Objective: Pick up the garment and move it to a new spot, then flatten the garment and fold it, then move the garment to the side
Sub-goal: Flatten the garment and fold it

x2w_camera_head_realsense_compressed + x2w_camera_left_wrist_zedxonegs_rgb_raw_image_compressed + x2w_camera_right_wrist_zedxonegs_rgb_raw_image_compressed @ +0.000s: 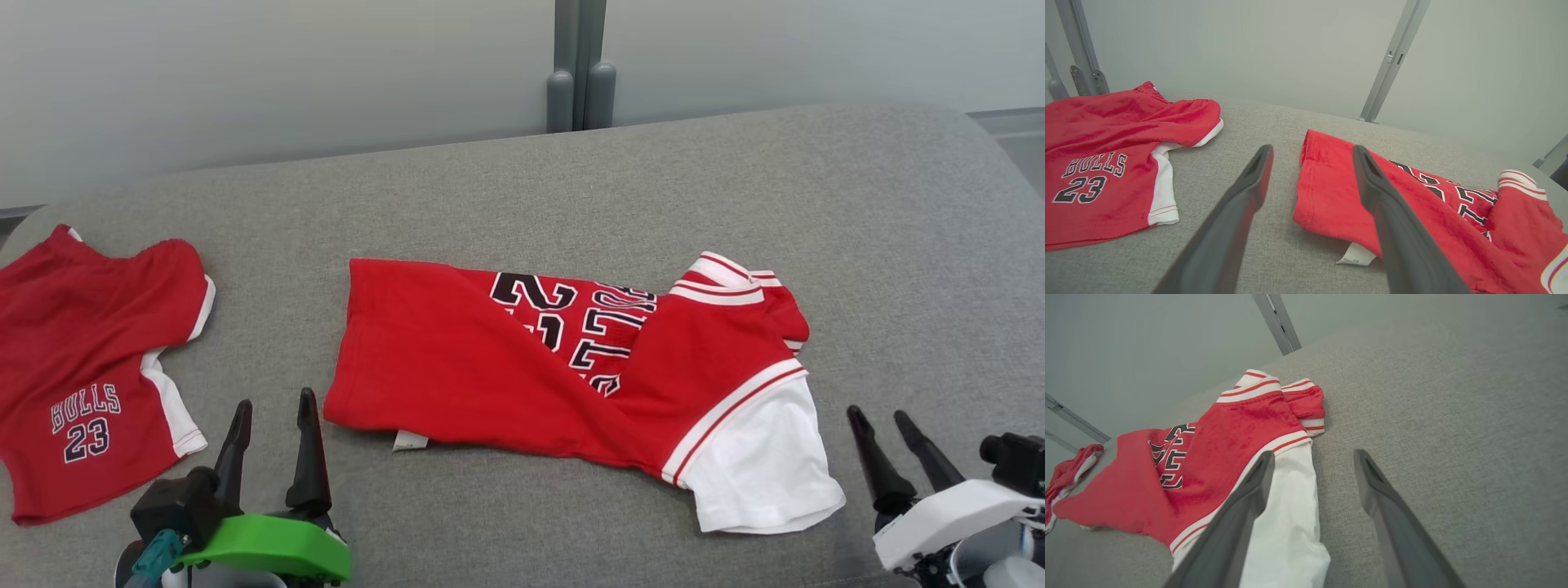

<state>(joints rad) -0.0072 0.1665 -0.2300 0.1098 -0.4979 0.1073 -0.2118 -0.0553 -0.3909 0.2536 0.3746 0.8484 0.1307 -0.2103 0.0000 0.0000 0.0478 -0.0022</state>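
Next, to pick up the jersey, my left gripper pinches its hem corner near the white tag [335, 413], which stands slightly raised while the red cloth [460, 367] lies slack.
The garment [563, 367] is a red jersey with black-and-white lettering and a white sleeve, lying crumpled across the middle of the grey padded surface [571, 188]. Its right side is folded over the lettering. My left gripper [275, 400] stands open at the lower left, just short of the jersey's left hem [1310, 183]. My right gripper [878, 414] stands open at the lower right, a little right of the white sleeve [1286, 522]. Nothing is between either pair of fingers. In the right wrist view the garment [1216, 457] lies to the left of my right gripper [1312, 455].
Red shorts [82, 367] printed BULLS 23 lie at the left edge of the surface, also seen in the left wrist view as the shorts [1106, 163]. A grey post [580, 65] stands behind the far edge against a pale wall. Bare grey padding stretches to the right and back.
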